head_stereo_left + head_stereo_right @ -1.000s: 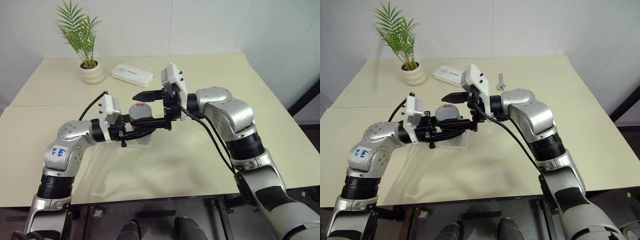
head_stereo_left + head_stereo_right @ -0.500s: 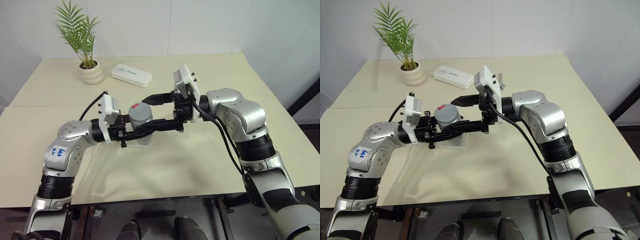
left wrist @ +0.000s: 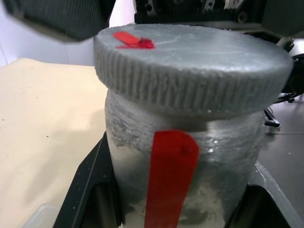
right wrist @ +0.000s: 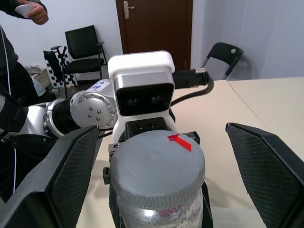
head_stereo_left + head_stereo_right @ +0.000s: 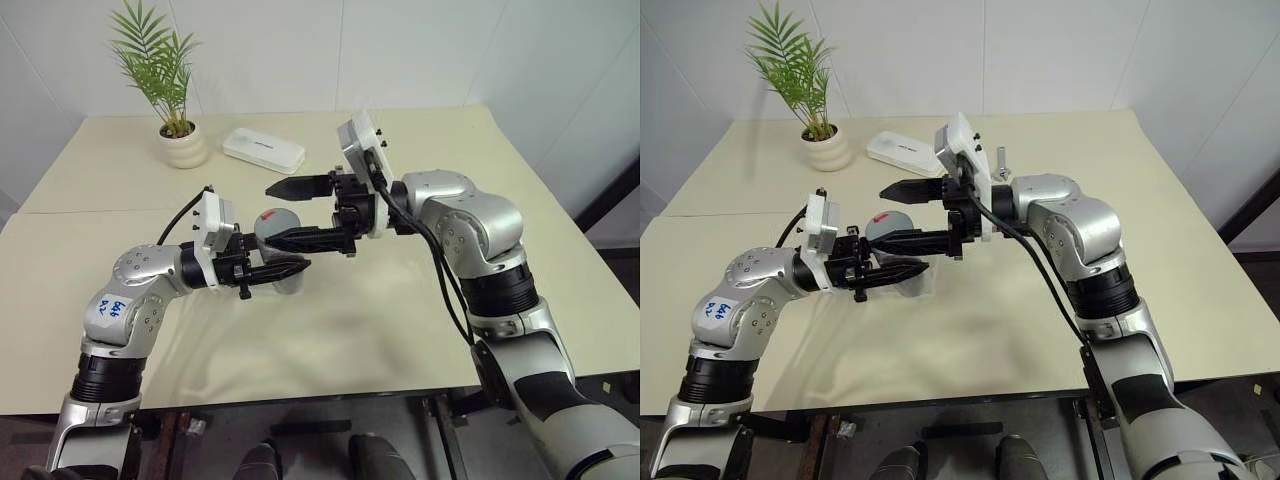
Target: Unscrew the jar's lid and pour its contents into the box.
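My right gripper's fingers are beside the lid above the jar (image 4: 164, 216), so my right gripper closes on the grey lid (image 4: 157, 164) and catches it next.
My left gripper (image 5: 288, 268) is shut on the jar (image 3: 223, 156), a clear, cloudy cylinder with a red mark on its side, and holds it upright above the table. The grey lid (image 5: 274, 219) with its red mark (image 4: 180, 141) sits on the jar. My right gripper (image 5: 270, 214) is open; one finger stands on each side of the lid, apart from it. The box (image 5: 293, 287), a clear tray, lies on the table right under the jar. Something whitish shows through the cloudy wall.
At the back of the cream table (image 5: 420, 300) stand a plant in a cream pot (image 5: 184, 146) and a flat white device (image 5: 263, 150). A silver adjustable wrench (image 5: 1001, 160) lies behind my right wrist. A person's hand (image 4: 29, 10) and chairs show beyond the table.
My right gripper drew a little to the right, away from the lid, then came back to straddle it, open throughout. The left gripper and jar kept still.
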Controlling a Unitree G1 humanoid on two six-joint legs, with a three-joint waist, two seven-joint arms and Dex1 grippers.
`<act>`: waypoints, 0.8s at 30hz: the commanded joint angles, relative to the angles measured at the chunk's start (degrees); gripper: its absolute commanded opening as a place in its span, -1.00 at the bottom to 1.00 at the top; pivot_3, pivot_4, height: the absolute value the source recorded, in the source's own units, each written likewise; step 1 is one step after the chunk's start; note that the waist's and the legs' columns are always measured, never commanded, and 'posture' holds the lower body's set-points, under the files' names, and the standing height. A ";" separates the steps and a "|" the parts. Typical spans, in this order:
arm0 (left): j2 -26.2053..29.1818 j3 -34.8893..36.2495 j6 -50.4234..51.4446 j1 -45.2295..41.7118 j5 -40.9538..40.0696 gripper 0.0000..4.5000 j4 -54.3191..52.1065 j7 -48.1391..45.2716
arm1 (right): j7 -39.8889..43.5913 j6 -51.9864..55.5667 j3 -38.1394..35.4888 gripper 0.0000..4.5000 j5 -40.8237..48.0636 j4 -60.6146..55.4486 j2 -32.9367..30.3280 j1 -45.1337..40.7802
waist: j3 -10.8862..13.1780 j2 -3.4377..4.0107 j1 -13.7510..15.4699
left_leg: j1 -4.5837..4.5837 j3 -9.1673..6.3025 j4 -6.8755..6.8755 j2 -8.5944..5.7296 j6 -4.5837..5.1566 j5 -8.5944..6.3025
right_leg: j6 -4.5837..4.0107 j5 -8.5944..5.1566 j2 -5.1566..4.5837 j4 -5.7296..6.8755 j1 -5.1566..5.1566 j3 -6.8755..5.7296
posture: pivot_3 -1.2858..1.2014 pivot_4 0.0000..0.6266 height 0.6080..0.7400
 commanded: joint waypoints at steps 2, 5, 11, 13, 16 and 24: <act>0.73 1.05 0.23 -0.18 -1.46 -0.14 -1.93 -0.31 | -0.21 -0.08 0.77 0.99 -0.20 -2.59 0.39 -0.36 | 0.00 0.00 -0.05 | 0.00 0.00 0.00 0.00 0.00 0.00 | 0.00 0.00 0.00 0.00 0.00 0.00 | 0.03 -0.52 1.00; 0.71 0.94 0.31 -0.32 -1.43 -0.14 -1.85 -0.22 | -0.35 0.03 0.95 0.99 -0.10 -2.69 0.32 -0.33 | 0.00 0.00 -0.01 | 0.00 0.00 0.00 0.00 0.00 0.00 | 0.00 0.00 0.00 0.00 0.00 0.00 | 0.03 -0.52 1.00; 0.62 0.81 0.21 -0.06 -1.18 -0.14 -1.81 0.04 | -1.27 0.46 0.10 0.32 0.71 -3.00 0.89 -0.33 | 0.00 0.00 -0.05 | 0.00 0.00 0.00 0.00 0.00 0.00 | 0.00 0.00 0.00 -0.01 0.00 0.00 | 0.03 -0.52 1.00; 0.68 0.82 0.21 0.10 -1.10 -0.14 -1.87 0.16 | -1.58 0.71 -0.23 0.32 1.05 -3.14 1.14 -0.30 | 0.00 0.00 -0.04 | 0.00 0.00 0.00 0.00 0.00 0.00 | 0.00 0.00 0.00 0.00 0.00 0.00 | 0.03 -0.52 1.00; 0.81 0.85 0.17 0.54 -0.93 -0.14 -1.97 0.19 | -2.71 1.88 -1.33 0.32 2.31 -3.38 1.99 -0.45 | 0.00 0.00 -0.05 | 0.00 0.00 0.00 0.00 0.00 0.00 | 0.00 0.00 0.00 0.00 0.00 0.00 | 0.03 -0.52 1.00; 1.91 2.10 0.48 3.77 -1.18 -0.14 -3.71 0.53 | -11.77 10.52 -14.48 0.32 14.40 -1.80 4.82 -2.13 | 0.00 0.00 0.08 | 0.00 -0.01 -0.02 0.01 0.00 0.00 | 0.00 0.00 -0.02 -0.01 0.00 0.00 | 0.03 -0.52 1.00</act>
